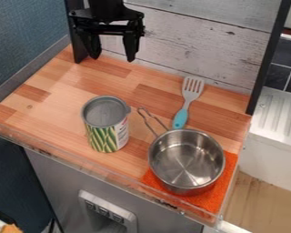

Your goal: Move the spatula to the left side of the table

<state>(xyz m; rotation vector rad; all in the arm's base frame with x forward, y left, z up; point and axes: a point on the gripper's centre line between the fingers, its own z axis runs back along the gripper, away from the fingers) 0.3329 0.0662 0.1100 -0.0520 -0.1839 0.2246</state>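
The spatula (pixel 188 100) needs to move across the wooden table, so my gripper will grab it by its turquoise handle next.
The gripper (pixel 113 53) hangs over the back left part of the wooden table, its two fingers apart with nothing between them. A spatula (pixel 188 100) with a slotted grey head and a turquoise handle lies on the table (pixel 57 91) right of centre. Its head points to the back wall, and its handle end is close to the pot's rim. The gripper is to the left of the spatula and farther back, not touching it.
A metal pot (pixel 187 159) stands on an orange cloth (pixel 230 177) at the front right, its wire handle pointing back left. A can (pixel 105 125) with a green-patterned label stands left of it. A low clear rail (pixel 99 167) runs along the front edge.
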